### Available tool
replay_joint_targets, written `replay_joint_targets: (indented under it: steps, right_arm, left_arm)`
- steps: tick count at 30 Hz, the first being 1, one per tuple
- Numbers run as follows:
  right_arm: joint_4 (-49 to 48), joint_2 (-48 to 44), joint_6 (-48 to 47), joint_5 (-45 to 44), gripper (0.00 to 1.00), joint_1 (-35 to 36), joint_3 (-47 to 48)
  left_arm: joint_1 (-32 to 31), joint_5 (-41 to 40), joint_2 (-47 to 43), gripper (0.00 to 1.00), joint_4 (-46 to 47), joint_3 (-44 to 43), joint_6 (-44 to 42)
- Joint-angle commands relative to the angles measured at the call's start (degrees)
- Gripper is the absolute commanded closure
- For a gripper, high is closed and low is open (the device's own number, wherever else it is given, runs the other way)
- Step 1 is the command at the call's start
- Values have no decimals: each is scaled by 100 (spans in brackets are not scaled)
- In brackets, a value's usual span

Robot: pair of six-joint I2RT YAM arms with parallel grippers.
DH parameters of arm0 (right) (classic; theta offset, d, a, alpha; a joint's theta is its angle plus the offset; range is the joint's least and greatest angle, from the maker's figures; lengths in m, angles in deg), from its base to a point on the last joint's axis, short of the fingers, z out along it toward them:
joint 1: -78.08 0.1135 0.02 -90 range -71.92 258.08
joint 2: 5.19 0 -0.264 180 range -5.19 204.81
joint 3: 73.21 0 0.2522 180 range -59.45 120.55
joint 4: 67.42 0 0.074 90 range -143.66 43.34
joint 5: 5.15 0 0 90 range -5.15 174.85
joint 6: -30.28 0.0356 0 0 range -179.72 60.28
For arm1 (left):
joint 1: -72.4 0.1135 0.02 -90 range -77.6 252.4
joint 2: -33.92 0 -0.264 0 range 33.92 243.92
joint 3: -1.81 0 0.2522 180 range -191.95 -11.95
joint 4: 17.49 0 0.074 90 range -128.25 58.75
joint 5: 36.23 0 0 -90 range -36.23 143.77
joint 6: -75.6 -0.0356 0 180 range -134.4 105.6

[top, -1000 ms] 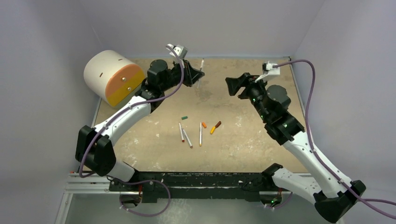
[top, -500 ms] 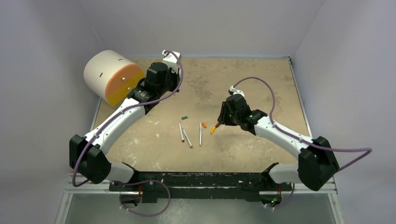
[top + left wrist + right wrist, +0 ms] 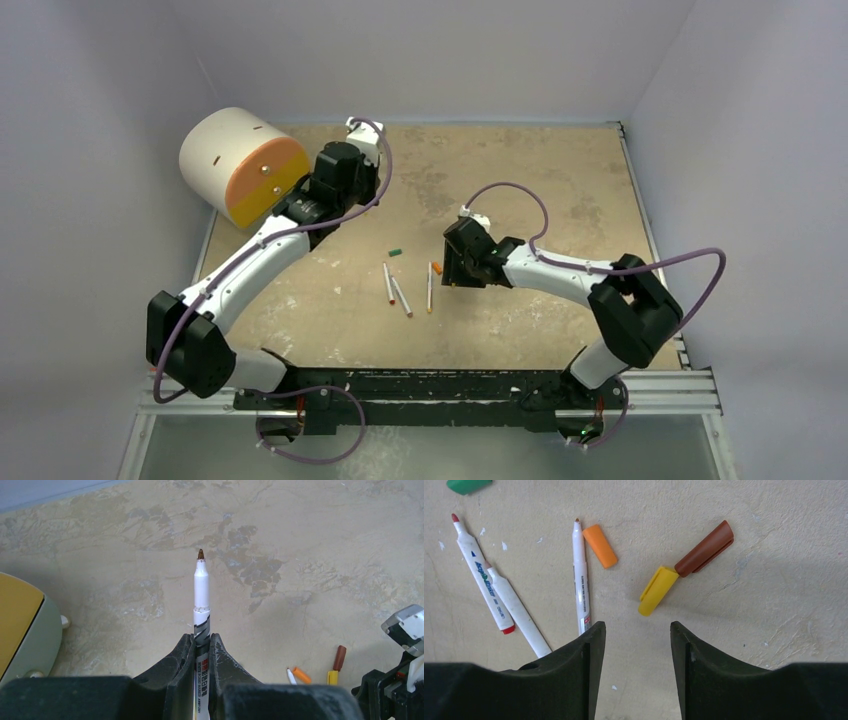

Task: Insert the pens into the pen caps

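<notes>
The robot's left gripper will insert the white pen into the yellow cap's open end, which stays free when the right gripper next picks up the cap across its sides.
My left gripper [image 3: 201, 637] is shut on a white pen [image 3: 201, 590] whose brown tip points away, held above the table at the back left. My right gripper [image 3: 636, 627] stands open low over the table, just short of a yellow cap [image 3: 658, 591] lying end to end with a dark red-brown cap [image 3: 704, 549]. An orange cap [image 3: 600, 546] lies beside a thin white pen [image 3: 581, 585]. Two more white pens [image 3: 481, 577] [image 3: 516, 607] lie touching to the left, the first red-tipped. A green cap [image 3: 468, 485] sits at the top left edge.
A big white cylinder with an orange face [image 3: 240, 165] stands at the table's back left, close to the left arm. Grey walls close in the table [image 3: 560, 180] on three sides. The right arm [image 3: 560, 270] stretches across the table's middle right.
My right arm has swung from the back right down to the middle, over the yellow and red-brown caps. The left gripper has drawn back to the left, still holding its pen.
</notes>
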Motion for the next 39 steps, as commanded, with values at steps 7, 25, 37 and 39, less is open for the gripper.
replay_joint_targets:
  steps: [7, 25, 37, 39]
  right_arm:
    - [280, 528, 210, -219, 49, 1, 614]
    - [680, 1331, 69, -1037, 61, -26, 1010]
    - [492, 1121, -150, -783, 100, -26, 914]
    - [411, 945, -252, -662, 100, -26, 945]
  left_arm:
    - [-15, -171, -468, 100, 193, 26, -219]
    - [-15, -221, -470, 100, 197, 26, -183]
    - [-15, -89, -458, 100, 244, 27, -113]
    - [-15, -34, -441, 100, 264, 21, -61]
